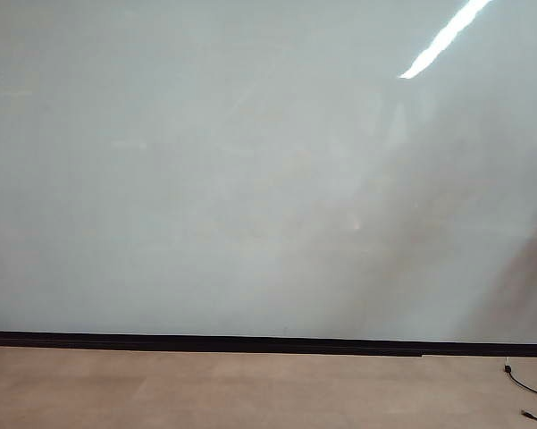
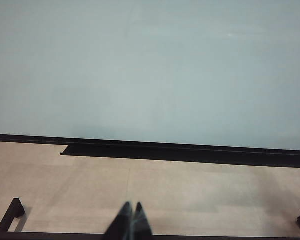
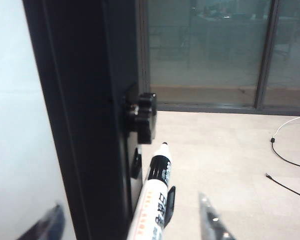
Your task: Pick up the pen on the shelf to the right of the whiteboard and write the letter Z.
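The right gripper grabs the pen by its white body [image 3: 147,215] next. This leaves the pen's black writing end [image 3: 159,167] free to draw the letter Z.
The whiteboard [image 1: 250,179] fills the exterior view, with a thin black strip along its lower edge; no letter Z shows on it. Neither gripper appears in that view. In the right wrist view the pen [image 3: 157,200], a white barrel with a black end and printed text, stands beside the board's black side frame [image 3: 90,125]. The shelf under it is out of view. My right gripper [image 3: 130,202] is open, one finger on each side of the pen, with gaps between both and the barrel. My left gripper [image 2: 132,207] hangs over the floor in front of the whiteboard [image 2: 150,65], tips together, holding nothing.
A black clamp knob [image 3: 144,117] juts from the side frame just beyond the pen's tip. Black and white cables [image 3: 284,150] lie on the tan floor, and a cable end [image 1: 527,384] lies at the lower right. Glass doors [image 3: 209,50] stand behind. A black ledge [image 2: 184,152] runs under the board.
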You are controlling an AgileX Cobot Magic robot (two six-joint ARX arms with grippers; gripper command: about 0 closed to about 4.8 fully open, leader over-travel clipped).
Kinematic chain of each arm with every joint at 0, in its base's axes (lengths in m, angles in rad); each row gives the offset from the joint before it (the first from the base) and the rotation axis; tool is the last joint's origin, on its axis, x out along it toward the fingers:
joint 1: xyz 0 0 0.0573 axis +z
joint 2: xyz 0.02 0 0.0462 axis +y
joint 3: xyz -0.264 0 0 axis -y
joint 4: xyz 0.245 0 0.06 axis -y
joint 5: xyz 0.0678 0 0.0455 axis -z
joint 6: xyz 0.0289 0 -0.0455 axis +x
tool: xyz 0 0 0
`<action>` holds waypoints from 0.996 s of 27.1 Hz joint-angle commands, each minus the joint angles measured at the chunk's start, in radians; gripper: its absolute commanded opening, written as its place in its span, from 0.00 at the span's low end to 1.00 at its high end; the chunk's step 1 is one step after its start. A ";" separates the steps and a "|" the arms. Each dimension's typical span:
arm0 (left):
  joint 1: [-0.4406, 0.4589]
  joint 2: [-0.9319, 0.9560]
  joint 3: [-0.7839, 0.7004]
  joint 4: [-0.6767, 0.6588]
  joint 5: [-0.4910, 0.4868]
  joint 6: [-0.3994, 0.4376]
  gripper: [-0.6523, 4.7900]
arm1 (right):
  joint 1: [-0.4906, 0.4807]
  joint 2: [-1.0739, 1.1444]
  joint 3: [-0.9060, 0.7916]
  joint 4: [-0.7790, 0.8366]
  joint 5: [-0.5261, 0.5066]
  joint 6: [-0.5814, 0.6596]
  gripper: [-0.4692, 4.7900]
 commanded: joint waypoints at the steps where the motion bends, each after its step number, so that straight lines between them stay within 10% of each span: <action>1: 0.000 0.000 0.002 0.005 0.000 0.005 0.11 | 0.000 -0.002 -0.003 0.017 0.000 0.006 0.67; 27: 0.000 0.000 0.002 0.005 0.000 0.005 0.11 | 0.006 -0.002 -0.021 0.016 0.035 0.019 0.48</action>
